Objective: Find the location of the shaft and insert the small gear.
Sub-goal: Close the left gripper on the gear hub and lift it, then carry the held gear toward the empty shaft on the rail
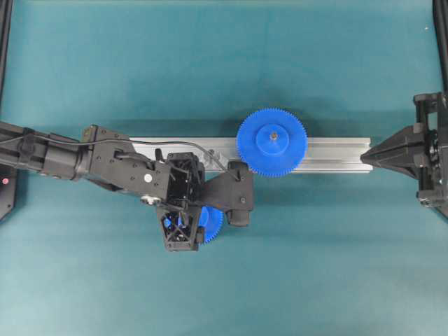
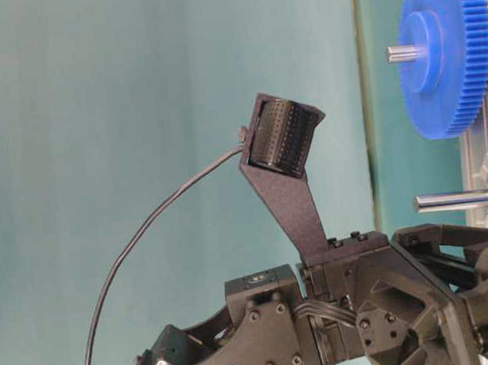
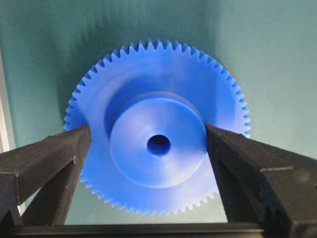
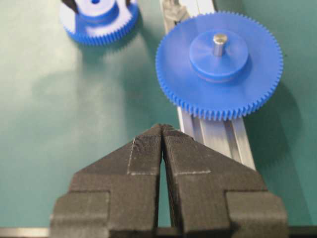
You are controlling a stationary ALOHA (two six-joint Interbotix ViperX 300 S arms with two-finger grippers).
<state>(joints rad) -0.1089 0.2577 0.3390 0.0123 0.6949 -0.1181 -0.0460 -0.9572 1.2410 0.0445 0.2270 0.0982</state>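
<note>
My left gripper should close now, as its fingers are beside the gear's raised hub [image 3: 158, 141], above the toothed disc [image 3: 158, 64], and would hold the hub.
The small gear [image 3: 158, 144] lies flat on the green table, a blue toothed disc with a raised hub and a dark centre hole. My left gripper [image 3: 147, 129] is open above it, one finger on each side of the hub; the right finger [image 3: 223, 148] is at the hub's edge and the left finger [image 3: 69, 148] stands apart from it. From overhead the arm hides most of the small gear [image 1: 212, 222]. The shaft [image 2: 455, 201], a thin silver pin, stands out from the rail in the table-level view. My right gripper [image 4: 162, 128] is shut and holds nothing.
A larger blue gear [image 1: 271, 142] sits on its own grey pin [image 4: 219, 43] on the aluminium rail [image 1: 336, 154], which runs left to right across the table. My right gripper [image 1: 367, 155] rests at the rail's right end. Black frame posts [image 1: 5, 42] stand at the table's sides.
</note>
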